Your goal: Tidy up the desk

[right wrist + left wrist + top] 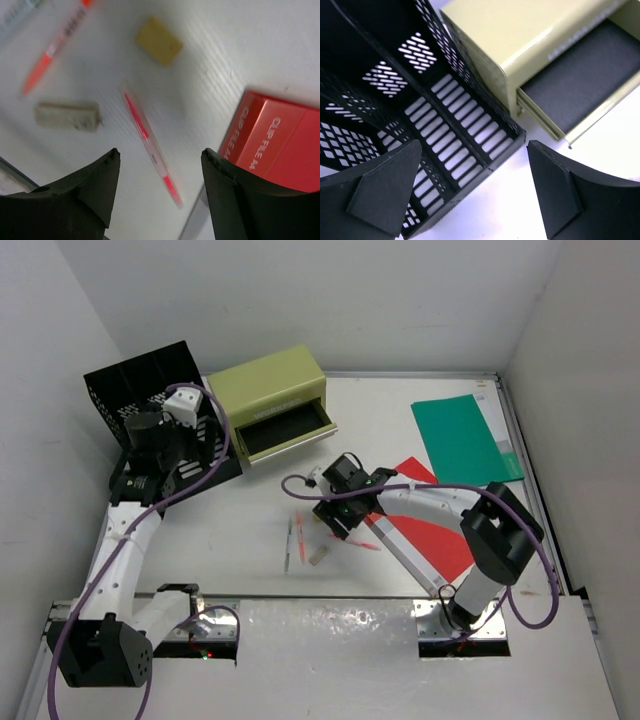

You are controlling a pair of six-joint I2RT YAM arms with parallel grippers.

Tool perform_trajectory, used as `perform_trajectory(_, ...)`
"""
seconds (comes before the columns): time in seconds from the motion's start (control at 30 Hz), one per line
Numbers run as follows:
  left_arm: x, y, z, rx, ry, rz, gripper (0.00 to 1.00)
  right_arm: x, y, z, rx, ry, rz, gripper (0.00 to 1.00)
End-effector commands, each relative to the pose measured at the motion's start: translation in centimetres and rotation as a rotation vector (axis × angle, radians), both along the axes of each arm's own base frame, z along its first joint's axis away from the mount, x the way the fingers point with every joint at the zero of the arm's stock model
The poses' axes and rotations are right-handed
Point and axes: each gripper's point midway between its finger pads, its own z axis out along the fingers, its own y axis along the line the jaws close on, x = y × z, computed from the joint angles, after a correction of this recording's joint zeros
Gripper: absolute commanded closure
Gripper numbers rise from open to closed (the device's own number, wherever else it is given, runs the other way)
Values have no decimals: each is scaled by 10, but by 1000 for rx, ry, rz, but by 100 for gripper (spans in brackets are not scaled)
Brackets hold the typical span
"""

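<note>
I need to grab the pen by its end [371, 547] [169, 182] beside the red clip file with my right gripper next. The rest of the pen then stays free for the drawer.
The white desk [380, 430] holds loose stationery. Three pens [294, 542] and a whitish eraser [318, 556] lie near its middle. My right gripper [336, 518] is open and empty, hovering over a red-and-clear pen [150, 145] that lies between its fingers in the right wrist view. That view also shows the eraser [67, 116], an orange pen [52, 54] and a small yellow block [158, 41]. My left gripper [158, 462] is open and empty at the back left, above the front edge of a black mesh organizer [445, 130].
An olive-green drawer box [268, 388] stands at the back with its drawer [285, 434] pulled open. A red clip file [432, 532] lies under my right arm. A green folder [462, 438] lies at the back right. White walls enclose the desk.
</note>
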Motion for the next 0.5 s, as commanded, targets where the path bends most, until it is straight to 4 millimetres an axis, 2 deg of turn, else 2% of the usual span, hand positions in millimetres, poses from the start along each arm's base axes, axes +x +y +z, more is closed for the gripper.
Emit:
perform_trajectory(0.0,-7,-11,-2,-2,10,-61,14,-13,-17,5,-39,-10,124,35)
perform_trajectory(0.17,-4,-14,-7,-14,17,-73,14,-36,-30,-21,-80,96,174,34)
perform_trajectory(0.3,-3,-15,-7,-14,20,-77,14,-31,-47,-35,-162,73,132,36)
perform_trajectory(0.4,-3,-15,-7,-14,20,-78,14,-28,-49,-40,-167,67,131,44)
perform_trajectory(0.47,-3,-15,-7,-14,20,-78,14,-33,-41,-44,-124,97,157,53)
